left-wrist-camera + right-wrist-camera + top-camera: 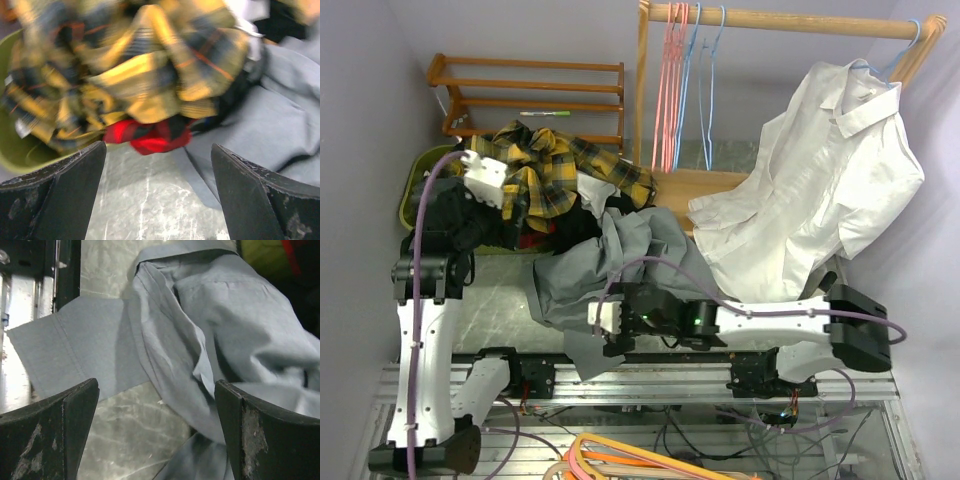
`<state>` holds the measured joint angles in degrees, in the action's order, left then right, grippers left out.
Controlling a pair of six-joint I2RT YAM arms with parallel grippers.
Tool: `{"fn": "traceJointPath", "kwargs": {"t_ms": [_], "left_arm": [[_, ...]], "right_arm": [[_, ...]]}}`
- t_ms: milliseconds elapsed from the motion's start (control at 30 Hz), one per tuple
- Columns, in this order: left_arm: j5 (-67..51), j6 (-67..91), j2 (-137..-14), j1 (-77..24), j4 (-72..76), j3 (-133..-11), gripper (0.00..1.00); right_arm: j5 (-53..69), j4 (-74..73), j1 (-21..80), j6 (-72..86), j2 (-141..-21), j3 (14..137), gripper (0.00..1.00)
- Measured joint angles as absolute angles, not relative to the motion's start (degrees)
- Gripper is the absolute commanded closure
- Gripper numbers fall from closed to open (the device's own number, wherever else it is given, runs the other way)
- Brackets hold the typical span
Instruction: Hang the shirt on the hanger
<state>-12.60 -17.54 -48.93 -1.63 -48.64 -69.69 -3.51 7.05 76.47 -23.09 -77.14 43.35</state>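
The grey shirt (620,255) should next be pinched by its raised folded edge with the robot's right gripper, so the rest stays free to spread for the hanger.
The grey shirt (620,255) lies crumpled on the table's middle, one part hanging over the front rail. It fills the right wrist view (210,315) and shows at the right of the left wrist view (280,100). My right gripper (603,325) is open and empty just above the shirt's near edge (156,390), with fabric and bare table between the fingers. My left gripper (492,190) is open and empty (159,150) well above the table beside a green basket. Light-blue hangers (705,90) hang empty on the wooden rod.
A yellow-and-black plaid shirt (555,170) and a red cloth (150,137) are heaped in the green basket (415,185). A white shirt (810,190) hangs on a blue hanger at the right. Pink hangers (670,90) hang on the rod (790,18). A wooden rack (530,90) stands at the back left.
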Motion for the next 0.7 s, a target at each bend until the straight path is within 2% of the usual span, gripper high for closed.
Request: {"fn": "traceJointPath", "kwargs": {"t_ms": [133, 267, 367, 533, 633, 700], "left_arm": [[-10.1, -12.3, -50.6, 9.2, -46.8, -71.4, 0.03], [-12.4, -9.7, -51.6, 18.6, -46.7, -74.3, 0.04], [-14.8, -9.2, -51.4, 19.7, -47.3, -76.3, 0.04], [-17.2, -9.4, -50.8, 19.8, -48.8, -78.2, 0.03], [-17.6, -9.4, -50.6, 19.8, -49.2, -78.2, 0.03], [-18.1, -9.4, -50.6, 19.8, -49.1, -77.8, 0.03]], "right_arm": [[0.1, 5.6, 75.7, -30.2, -86.0, 49.3, 0.02], [6.0, -0.7, 74.1, -35.1, -97.2, 64.9, 0.05], [9.2, -4.0, 72.9, -37.8, -102.7, 73.3, 0.09], [13.0, -11.5, 71.8, -40.7, -109.4, 80.8, 0.21], [14.9, -16.5, 71.5, -41.6, -113.2, 83.7, 0.33], [15.7, -19.2, 71.4, -42.3, -114.7, 84.6, 0.37]]}}
